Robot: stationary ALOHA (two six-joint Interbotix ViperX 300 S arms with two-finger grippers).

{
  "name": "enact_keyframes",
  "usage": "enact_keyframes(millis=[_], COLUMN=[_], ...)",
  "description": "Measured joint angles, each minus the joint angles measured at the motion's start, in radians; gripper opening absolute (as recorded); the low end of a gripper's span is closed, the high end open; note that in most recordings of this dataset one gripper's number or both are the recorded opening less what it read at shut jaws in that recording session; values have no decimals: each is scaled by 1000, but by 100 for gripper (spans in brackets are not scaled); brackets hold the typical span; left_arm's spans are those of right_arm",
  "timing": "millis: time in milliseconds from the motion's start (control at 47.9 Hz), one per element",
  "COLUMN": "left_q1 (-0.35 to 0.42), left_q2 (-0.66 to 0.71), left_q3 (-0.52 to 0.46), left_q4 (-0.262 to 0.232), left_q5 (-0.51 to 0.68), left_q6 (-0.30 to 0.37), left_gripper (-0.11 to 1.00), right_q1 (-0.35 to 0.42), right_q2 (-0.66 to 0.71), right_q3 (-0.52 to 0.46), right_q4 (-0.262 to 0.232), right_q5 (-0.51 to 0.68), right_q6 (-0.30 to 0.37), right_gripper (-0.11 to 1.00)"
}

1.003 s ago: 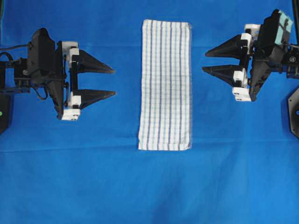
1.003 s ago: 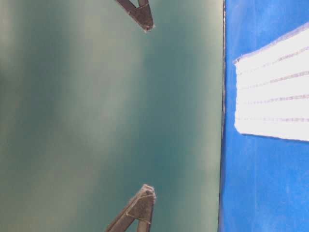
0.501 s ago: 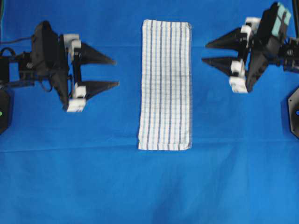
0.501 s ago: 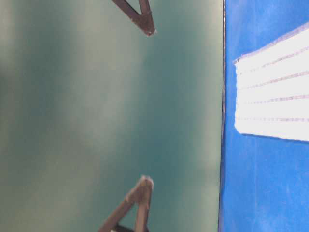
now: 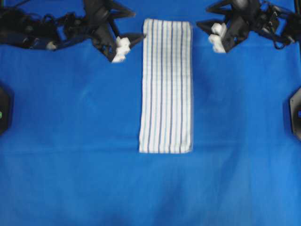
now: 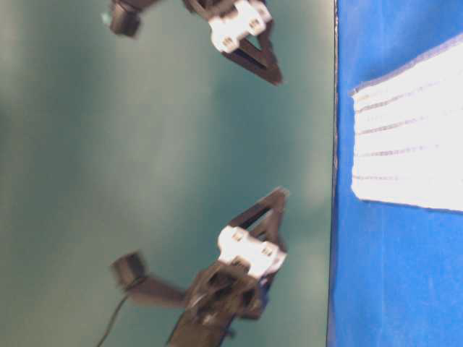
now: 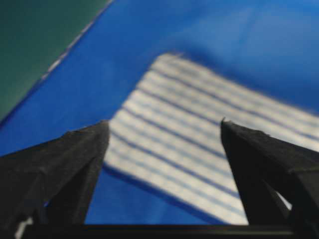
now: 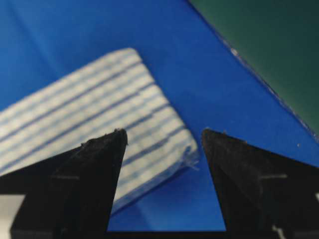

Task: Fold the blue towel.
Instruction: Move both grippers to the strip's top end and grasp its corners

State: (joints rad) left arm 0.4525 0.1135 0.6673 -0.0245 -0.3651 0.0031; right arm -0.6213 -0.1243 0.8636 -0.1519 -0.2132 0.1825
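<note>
I should grab the towel next with my right gripper by its curled far corner (image 5: 189, 24) to fold it. That corner stands up a little while the striped length (image 5: 166, 94) lies flat on the tabletop.
The blue towel (image 5: 166, 87), white with thin blue stripes, lies flat as a long folded strip in the middle of the blue table covering (image 5: 70, 141). My left gripper (image 5: 136, 23) is open and empty beside the towel's far left corner. My right gripper (image 5: 202, 15) is open and empty beside its far right corner. In the left wrist view the towel (image 7: 199, 134) lies ahead between the spread jaws of the gripper (image 7: 164, 124). In the right wrist view the towel's corner (image 8: 84, 114) lies below the open gripper (image 8: 164, 133). The towel's end also shows in the table-level view (image 6: 409, 144).
The table covering's far edge meets a dark green backdrop (image 7: 30, 40), also in the right wrist view (image 8: 279, 45), close behind both grippers. Black fixtures stand at the table's left edge (image 5: 3, 110) and right edge (image 5: 295, 113).
Both arms have swung from beside the towel's upper middle to its far corners. Both grippers stay open. The towel has not moved.
</note>
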Motion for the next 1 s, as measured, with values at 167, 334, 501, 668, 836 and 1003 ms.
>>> enact_keyframes(millis=[167,334,501,668,836,1003], left_q1=[52,66,66,74,75,61], left_q2=[135,242,316,362,373,379], left_q3=[-94,-167,-216,-261,-308,-333], left_q4=[0,0,0,0,0,0], left_q5=[0,0,0,43,152,186], left_q6=[0,0,0,-3,-25,-20], left_gripper=[87,86,86,78,43,6], right_q1=[-35,-46,-49,-63,-63,-55], right_q2=[140,262,345,371,376,376], right_q3=[-54,-95,-124,-133,-135,-135], right_q4=[-8,-11,-12,-12,-11,-11], right_q5=[-40,-63,-67,-69,-69,-71], right_q6=[-5,-5,-5,-5,-5,-3], right_gripper=[65,65,65,64,54,11])
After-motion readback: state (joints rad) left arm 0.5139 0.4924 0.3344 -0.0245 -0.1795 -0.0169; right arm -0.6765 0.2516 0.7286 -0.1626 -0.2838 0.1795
